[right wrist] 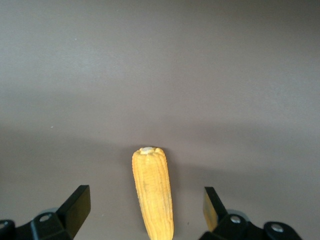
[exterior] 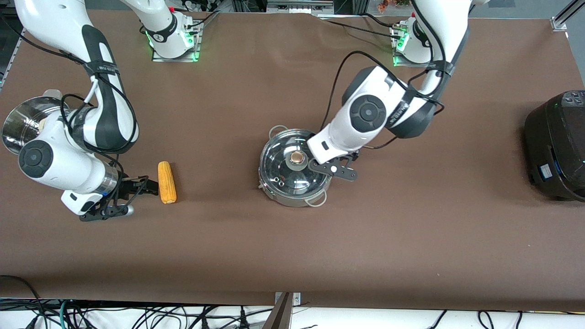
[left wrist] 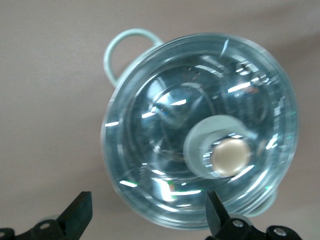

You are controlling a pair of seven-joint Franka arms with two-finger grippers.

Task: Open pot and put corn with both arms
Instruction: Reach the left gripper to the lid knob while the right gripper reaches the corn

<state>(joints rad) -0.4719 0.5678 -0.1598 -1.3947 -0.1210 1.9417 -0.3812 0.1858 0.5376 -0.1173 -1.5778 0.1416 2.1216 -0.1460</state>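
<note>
I will grab the glass lid by its knob (exterior: 297, 157) with my left gripper next, to open the pot (exterior: 295, 170) for the corn.
The steel pot (exterior: 295, 170) stands mid-table with its glass lid (left wrist: 200, 125) on and the brass knob (exterior: 297, 158) at the centre. My left gripper (exterior: 330, 165) hovers over the pot's rim toward the left arm's end. In the left wrist view it (left wrist: 148, 216) is open and empty, with the knob (left wrist: 230, 156) off to one side of its fingers. The corn (exterior: 167, 182) lies on the table toward the right arm's end. My right gripper (exterior: 145, 186) hovers above and beside it, open; in the right wrist view (right wrist: 145, 210) the corn (right wrist: 154, 192) lies between the spread fingers, untouched.
A steel steamer bowl (exterior: 22, 122) sits at the right arm's end, partly hidden by the right arm. A big black cooker (exterior: 557, 144) stands at the left arm's end. The brown table (exterior: 411, 237) has bare room nearer the front camera.
</note>
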